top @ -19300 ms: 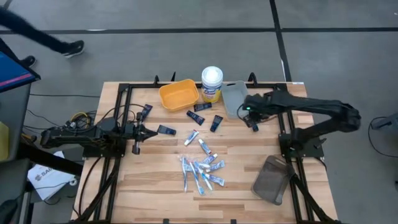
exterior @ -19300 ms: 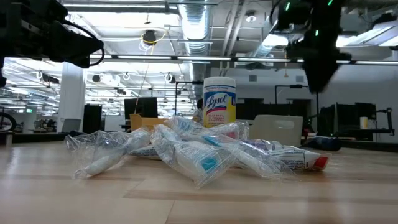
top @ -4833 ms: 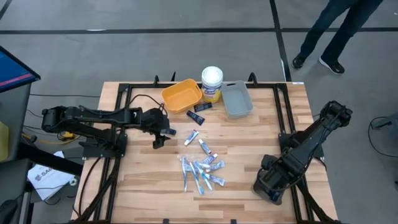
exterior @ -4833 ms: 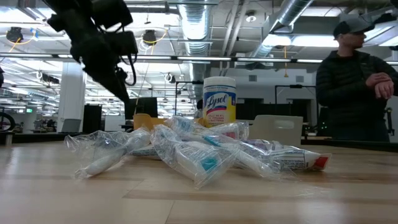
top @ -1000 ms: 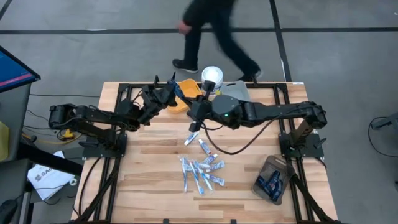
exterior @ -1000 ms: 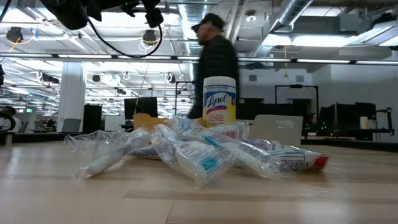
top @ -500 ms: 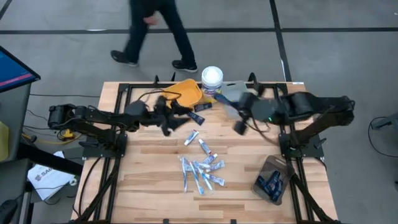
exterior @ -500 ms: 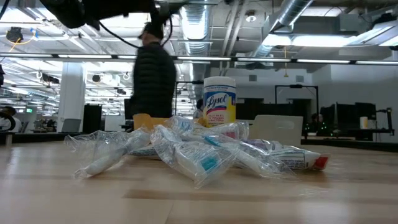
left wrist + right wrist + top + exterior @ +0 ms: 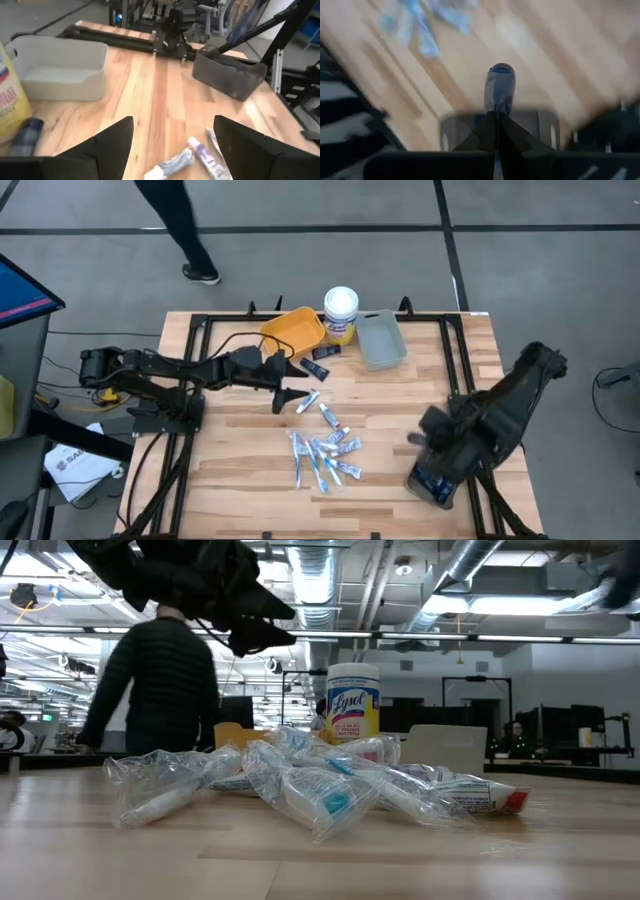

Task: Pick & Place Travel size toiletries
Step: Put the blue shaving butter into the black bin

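I need to keep holding the navy tube with my right gripper and should lower it about 8 cm and move it about 7 cm across, over the dark bin, before letting go. The navy tube's loose end sticks out past the dark bin's rim (image 9: pixel 413 472) (image 9: pixel 465 116).
A pile of travel size toiletries (image 9: pixel 322 458) in clear wrappers lies on the table's near middle. Two loose white-and-blue tubes (image 9: pixel 308 400) lie beyond it, and dark navy tubes (image 9: pixel 318 368) lie by the orange bin. My left gripper (image 9: pixel 290 392) stands open just left of the loose tubes (image 9: pixel 175 162), well above the table, touching nothing. My right gripper (image 9: pixel 432 442), blurred, is over the dark bin (image 9: pixel 437 477) at the near right, shut on a navy tube (image 9: pixel 500 87). My right gripper pinches one end (image 9: pixel 497 106) of the navy tube between its two fingertips. The tube sticks out beyond the fingers, in line with them. The fingers slant down from above, and the tube is clear of the table, over the dark bin's wall (image 9: pixel 530 122).
An orange bin (image 9: pixel 292 332), a yellow canister with a white lid (image 9: pixel 341 315) and a grey bin (image 9: pixel 381 340) stand along the far edge. The dark bin holds navy tubes. A person walks on the floor beyond the far left corner (image 9: pixel 160 690).
My left gripper has come away from the orange bin toward the near edge and toward the loose tubes, rolling as it went. My right gripper has swung from the far middle to the near right, over the dark bin, carrying the navy tube. The person has walked leftward.
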